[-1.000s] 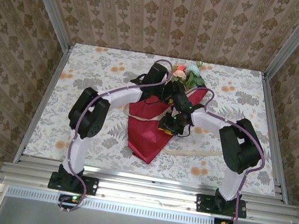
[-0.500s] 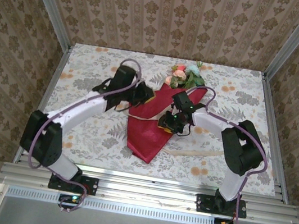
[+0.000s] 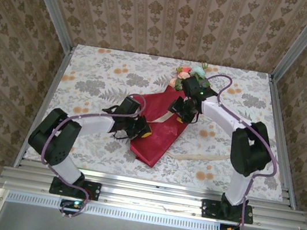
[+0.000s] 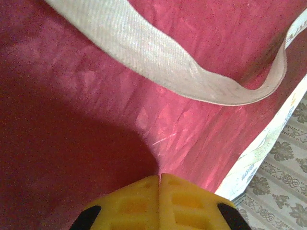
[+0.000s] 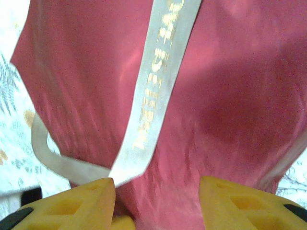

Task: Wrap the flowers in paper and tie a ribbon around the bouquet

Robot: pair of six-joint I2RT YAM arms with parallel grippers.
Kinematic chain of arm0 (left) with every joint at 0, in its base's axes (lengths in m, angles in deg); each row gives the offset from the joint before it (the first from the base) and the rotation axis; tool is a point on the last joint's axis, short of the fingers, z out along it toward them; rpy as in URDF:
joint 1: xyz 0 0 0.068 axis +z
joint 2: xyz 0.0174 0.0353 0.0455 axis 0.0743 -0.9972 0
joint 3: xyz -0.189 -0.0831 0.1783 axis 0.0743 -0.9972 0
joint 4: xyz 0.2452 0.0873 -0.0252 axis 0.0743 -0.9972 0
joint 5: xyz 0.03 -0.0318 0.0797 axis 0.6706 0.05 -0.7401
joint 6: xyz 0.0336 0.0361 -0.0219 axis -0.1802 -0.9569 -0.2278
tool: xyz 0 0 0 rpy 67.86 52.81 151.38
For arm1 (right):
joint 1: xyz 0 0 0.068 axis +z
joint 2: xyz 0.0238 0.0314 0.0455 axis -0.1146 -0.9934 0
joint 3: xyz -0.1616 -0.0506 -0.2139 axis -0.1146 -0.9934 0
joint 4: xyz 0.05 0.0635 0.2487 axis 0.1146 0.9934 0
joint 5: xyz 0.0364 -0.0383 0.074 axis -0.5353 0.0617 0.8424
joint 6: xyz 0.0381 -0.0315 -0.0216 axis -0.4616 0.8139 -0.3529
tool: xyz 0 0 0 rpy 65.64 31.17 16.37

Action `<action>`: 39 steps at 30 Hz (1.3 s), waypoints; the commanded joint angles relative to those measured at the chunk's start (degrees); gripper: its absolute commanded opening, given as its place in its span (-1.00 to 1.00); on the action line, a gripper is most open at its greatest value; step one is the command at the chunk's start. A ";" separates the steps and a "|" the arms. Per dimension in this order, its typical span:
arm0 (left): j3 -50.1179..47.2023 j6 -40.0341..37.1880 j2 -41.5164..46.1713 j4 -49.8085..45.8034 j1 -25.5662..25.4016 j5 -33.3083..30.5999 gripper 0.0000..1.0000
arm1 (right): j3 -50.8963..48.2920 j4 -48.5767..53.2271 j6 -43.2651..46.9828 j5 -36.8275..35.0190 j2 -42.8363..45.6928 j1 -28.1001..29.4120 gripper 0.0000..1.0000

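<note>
The ribbon has its loose tail [image 3: 187, 156] beside the cone. My right gripper will grab the ribbon there next, to pull it away for tying around the bouquet [image 3: 160, 130].
The bouquet [image 3: 160, 130] is a red paper cone lying on the table, point toward me. The flowers [image 3: 184, 73] show pink and pale blue at its far wide end. My left gripper [image 3: 139, 129] sits at the cone's left edge. Its yellow fingers [image 4: 159, 179] are shut, tips pressed on the paper [image 4: 72, 120]; whether a fold is pinched I cannot tell. The beige ribbon [image 4: 144, 52] curves over the paper ahead of them. My right gripper [image 3: 184, 105] hovers over the cone's upper part, open [image 5: 157, 184], red paper [image 5: 230, 96] between its fingers. The beige ribbon [image 5: 158, 86] bends at its left finger.
A loose tail of ribbon [image 3: 199, 156] lies on the flowered tablecloth [image 3: 101, 77] right of the cone's point. Patterned walls and metal posts [image 3: 54, 23] close in the table on three sides. A metal rail [image 3: 147, 190] runs along the near edge.
My left arm swung from over the bouquet's upper part round to its near-left edge and its gripper shut. My right gripper moved up the cone toward the flowers and opened wider.
</note>
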 commanded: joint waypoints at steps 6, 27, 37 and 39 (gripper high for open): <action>-1.05 -1.85 0.04 -1.22 -0.53 -0.88 -1.00 | 7.06 5.69 -8.32 -5.24 -8.30 -2.00 -0.11; 3.72 -9.34 -0.48 -11.96 -0.44 -1.59 -1.00 | -28.51 7.38 -50.01 2.93 14.38 6.06 -0.04; 3.80 -10.49 -0.28 -12.58 -0.18 -0.55 -1.00 | -30.35 2.28 -58.94 5.59 11.79 7.67 -0.02; 3.88 -10.84 -0.28 -12.62 -0.05 -0.27 -1.00 | -31.91 0.67 -61.32 4.68 12.65 8.51 0.02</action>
